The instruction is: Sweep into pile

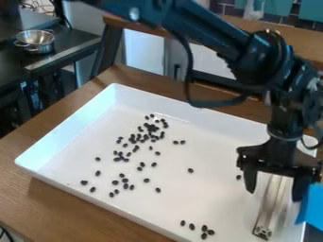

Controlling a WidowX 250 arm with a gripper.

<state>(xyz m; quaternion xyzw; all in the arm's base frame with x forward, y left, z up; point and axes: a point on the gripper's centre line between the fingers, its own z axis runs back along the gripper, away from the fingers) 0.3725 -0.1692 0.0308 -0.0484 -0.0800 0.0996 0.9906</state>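
My gripper is going to grab the metal bar by its upper end next, so that it can sweep the scattered black beans into a pile.
The gripper (275, 185) hangs over the right side of the white tray (69, 124), its two fingers spread apart and pointing down. Between and below them lies a long pale, metallic-looking bar (271, 205), angled toward the tray's near right; whether the fingers touch it I cannot tell. Many small black beans lie in the tray: a dense cluster (151, 128) left of centre toward the back, with others scattered in front of it. Several beans (204, 229) sit near the front edge, and a lone bean (238, 177) is just left of the gripper.
The tray stands on a brown wooden table (38, 198). A blue object (312, 208) is at the right edge, beside the gripper. Behind on the left, a metal bowl stands on a dark counter (69, 49). The tray's raised walls surround the beans.
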